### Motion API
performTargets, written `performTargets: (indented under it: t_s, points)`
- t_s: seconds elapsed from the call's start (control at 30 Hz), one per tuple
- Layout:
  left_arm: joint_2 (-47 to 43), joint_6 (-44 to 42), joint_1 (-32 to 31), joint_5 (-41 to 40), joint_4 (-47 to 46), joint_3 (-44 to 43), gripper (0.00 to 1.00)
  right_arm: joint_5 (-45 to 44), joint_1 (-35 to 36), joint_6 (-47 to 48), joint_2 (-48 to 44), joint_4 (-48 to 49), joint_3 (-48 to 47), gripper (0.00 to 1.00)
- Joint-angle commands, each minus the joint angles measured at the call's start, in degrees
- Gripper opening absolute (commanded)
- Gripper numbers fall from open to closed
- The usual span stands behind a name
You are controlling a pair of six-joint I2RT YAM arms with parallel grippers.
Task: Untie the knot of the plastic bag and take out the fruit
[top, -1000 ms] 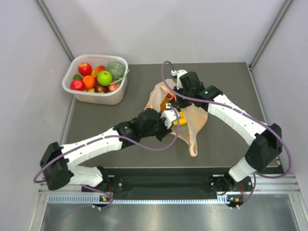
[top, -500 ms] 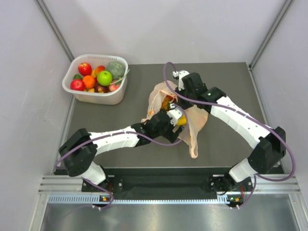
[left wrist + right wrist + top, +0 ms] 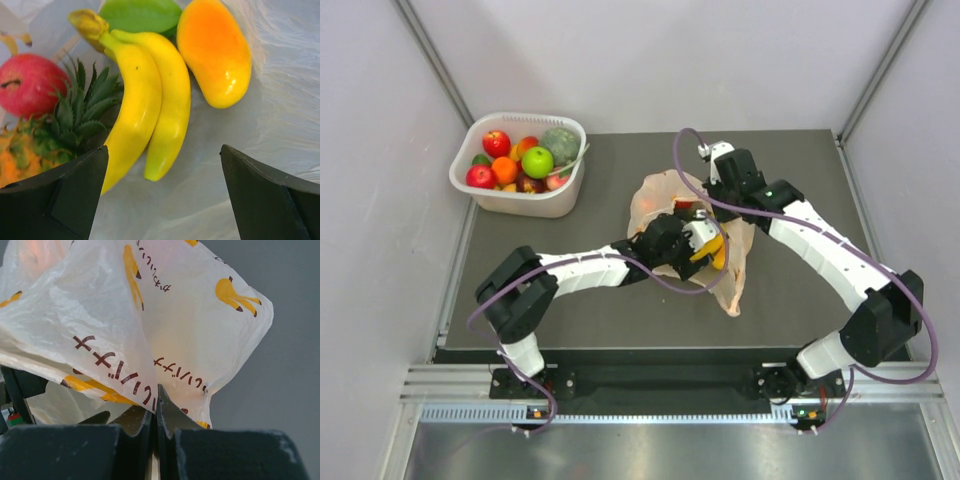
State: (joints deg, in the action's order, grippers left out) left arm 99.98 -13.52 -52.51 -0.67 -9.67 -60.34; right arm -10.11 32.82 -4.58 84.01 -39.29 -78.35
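Observation:
The pair of yellow bananas should leave the bag (image 3: 738, 275) with their joined stem free, so my left gripper should next pick them up across their tip halves.
The plastic bag (image 3: 738, 275) lies open at mid-table, and the knot is out of view. My left gripper (image 3: 705, 240) reaches into its mouth. In the left wrist view that gripper (image 3: 165, 195) is open, its dark fingers (image 3: 55, 200) wide apart over the bag's film, just short of the fruit. Yellow bananas (image 3: 150, 100) lie straight ahead, with a mango (image 3: 215, 50) to their right. To their left are a pineapple (image 3: 30, 150) and a red piece (image 3: 30, 90). My right gripper (image 3: 156, 395) is shut on the bag's printed film (image 3: 190, 315), holding the far rim up (image 3: 703, 200).
A white tub (image 3: 525, 208) at the back left holds several fruit, among them a grey-green melon (image 3: 560, 143) and a green apple (image 3: 537, 161). Dark table mat (image 3: 570, 310) surrounds the bag. Cage posts rise at the back corners.
My left arm has stretched further right into the bag and its gripper has opened. The right gripper has shifted slightly right with the bag's rim, and the bag moved with it.

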Motion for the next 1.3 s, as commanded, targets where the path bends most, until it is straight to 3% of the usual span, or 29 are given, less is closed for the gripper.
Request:
performTargets:
  t_s: [0.0, 0.2, 0.57, 0.73, 0.9, 1.27]
  points:
    - [4.16, -7.83, 0.65, 4.43, -0.96, -3.82, 0.99, 9.32, 3.74, -3.42, -1.57, 0.53, -0.49, 0.0]
    - [11.62, -9.24, 3.55, 11.65, 5.8, -11.02, 0.99, 9.23, 3.74, -3.42, -1.13, -0.09, -1.19, 0.0]
    - [17.08, -8.11, 5.49, 14.38, 4.49, -12.35, 0.99, 8.62, 3.66, -3.07, -0.69, 0.0, -0.67, 0.0]
    - [14.63, -5.48, 5.49, 17.1, 6.15, -11.56, 0.81, 8.0, 3.66, -3.24, -0.42, 0.44, -0.67, 0.0]
    - [5.69, -1.43, 5.14, 19.47, 7.03, -7.17, 0.63, 7.47, 3.57, -3.42, -0.25, 0.79, -1.02, 0.0]
    - [-8.22, 5.08, 3.56, 19.82, 13.71, -0.22, 0.37, 7.56, 3.22, -4.21, -0.77, 2.02, -2.34, 0.0]
